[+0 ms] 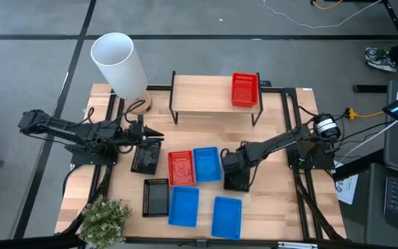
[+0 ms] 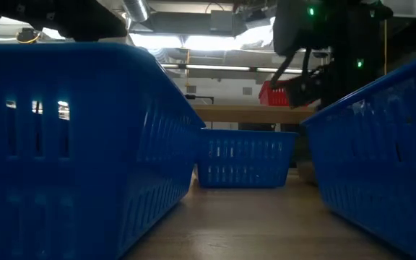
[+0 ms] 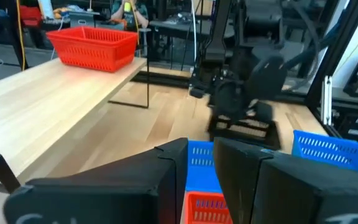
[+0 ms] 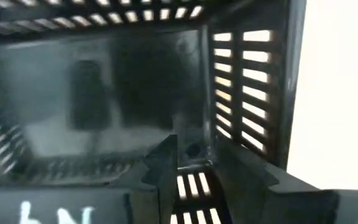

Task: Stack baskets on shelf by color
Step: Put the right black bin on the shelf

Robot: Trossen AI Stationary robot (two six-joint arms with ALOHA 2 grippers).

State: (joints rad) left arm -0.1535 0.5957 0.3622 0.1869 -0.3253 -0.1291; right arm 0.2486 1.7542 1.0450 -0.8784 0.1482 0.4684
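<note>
My right gripper grips the black basket by its slotted side (image 4: 194,190) next, to stack the basket on the shelf.
The shelf (image 1: 206,98) stands at the table's far side, with one red basket (image 1: 244,90) on its right end. Spread over the table are two black baskets (image 1: 146,159) (image 1: 155,196), a red one (image 1: 180,167) and three blue ones (image 1: 206,164) (image 1: 183,206) (image 1: 227,216). My right gripper (image 1: 228,166) is down on a third black basket (image 1: 238,181), right of the blue one. My left gripper (image 1: 159,137) is open and empty. It hovers above the far-left black basket and points toward the table's right. My right gripper (image 4: 194,165) has its two fingers over the inside of the black basket. It comes from above, pointing down into the basket (image 3: 241,127). Whether the base is still on the table I cannot tell.
A white cylinder (image 1: 119,62) stands by the shelf's left end and a green plant (image 1: 106,218) sits at the near-left corner. Black frame rails (image 1: 297,131) run along the table's sides. Bare wood lies between the shelf and the baskets (image 1: 206,135).
</note>
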